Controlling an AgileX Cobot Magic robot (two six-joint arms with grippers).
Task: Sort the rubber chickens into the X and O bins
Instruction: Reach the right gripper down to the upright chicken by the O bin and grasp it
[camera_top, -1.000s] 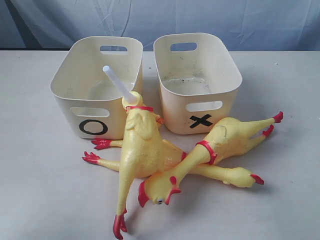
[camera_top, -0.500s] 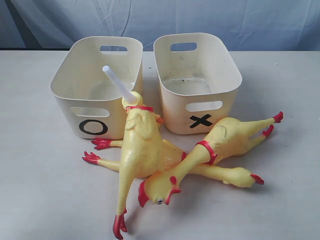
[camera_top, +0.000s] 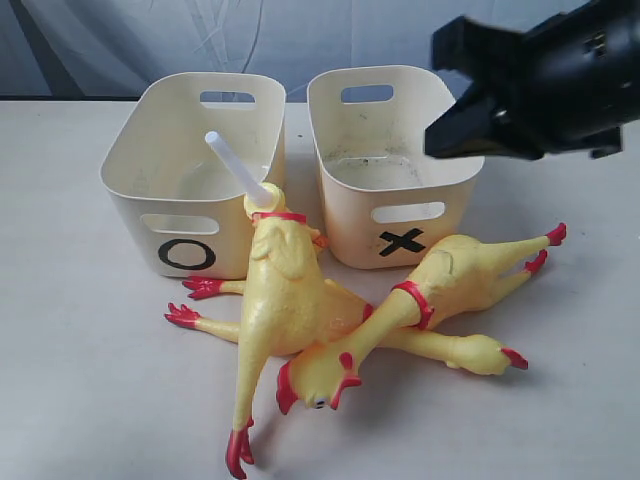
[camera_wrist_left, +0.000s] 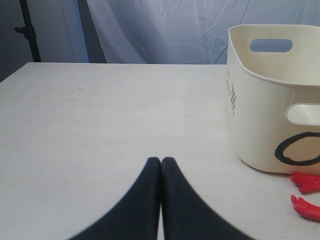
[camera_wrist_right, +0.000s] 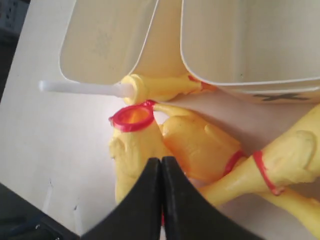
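The right gripper should take hold of the rubber chicken by the top of its body (camera_top: 281, 236) beneath the red collar (camera_top: 280, 216) next. Then it can sort the chicken into a bin.
Several yellow rubber chickens lie piled in front of the two cream bins. One cut-off chicken (camera_top: 278, 290) head and neck ends in a white tube (camera_top: 235, 165) that leans on the O bin (camera_top: 130, 160). Another chicken (camera_top: 440, 285) lies across it below the X bin (camera_top: 395, 205), and red feet (camera_top: 200, 288) of a lower chicken stick out on the left. My right gripper (camera_top: 445, 135) hangs shut above the X bin's right side; in its wrist view the gripper (camera_wrist_right: 161, 161) is over the pile (camera_wrist_right: 200, 145). My left gripper (camera_wrist_left: 161, 161) is shut and empty over bare table, left of the O bin (camera_wrist_left: 260, 125).
Both bins look empty. A pale table (camera_top: 80, 380) carries everything, and a blue-grey cloth (camera_top: 300, 40) hangs behind it. Two red chicken feet (camera_wrist_left: 306, 182) show beside the O bin in the left wrist view. A dark stand (camera_wrist_left: 30, 30) rises beyond the table's far corner.
My right arm has come into the exterior view at the upper right, above the X bin. The chickens and bins have not moved.
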